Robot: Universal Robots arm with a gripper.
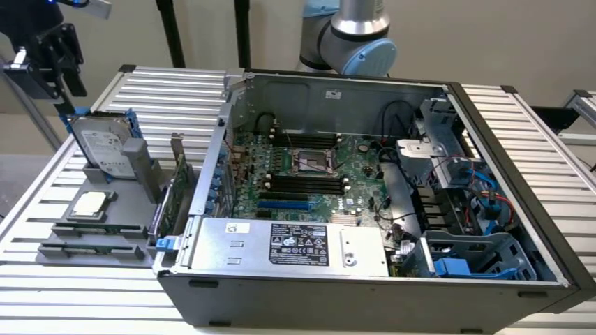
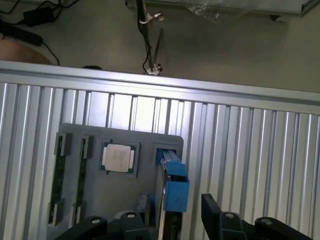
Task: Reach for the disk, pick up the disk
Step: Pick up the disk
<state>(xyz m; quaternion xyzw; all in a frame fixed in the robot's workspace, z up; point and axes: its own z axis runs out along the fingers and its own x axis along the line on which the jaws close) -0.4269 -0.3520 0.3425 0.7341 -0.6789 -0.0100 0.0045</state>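
I should lower my gripper's fingers first and then close them on the disk, because they only reach the disk's top edge.
The disk (image 1: 100,145) stands on edge in a slot of the grey holder tray (image 1: 125,209) at the exterior view's left, showing its silver face, white label and blue rails. From the wrist view I look down on the disk's (image 2: 172,187) thin blue-railed edge. My gripper (image 1: 63,73) hangs above and slightly behind the disk, apart from it. In the wrist view my gripper (image 2: 172,220) is open. One black finger (image 2: 131,220) sits on each side of the disk's edge, with nothing held.
A small square CPU chip (image 1: 91,204) (image 2: 118,158) and memory sticks (image 2: 56,175) lie in the same tray. An open computer case (image 1: 373,174) with a silver power supply (image 1: 289,244) stands on the slatted aluminium table (image 1: 75,300). Floor and cables lie beyond the table edge.
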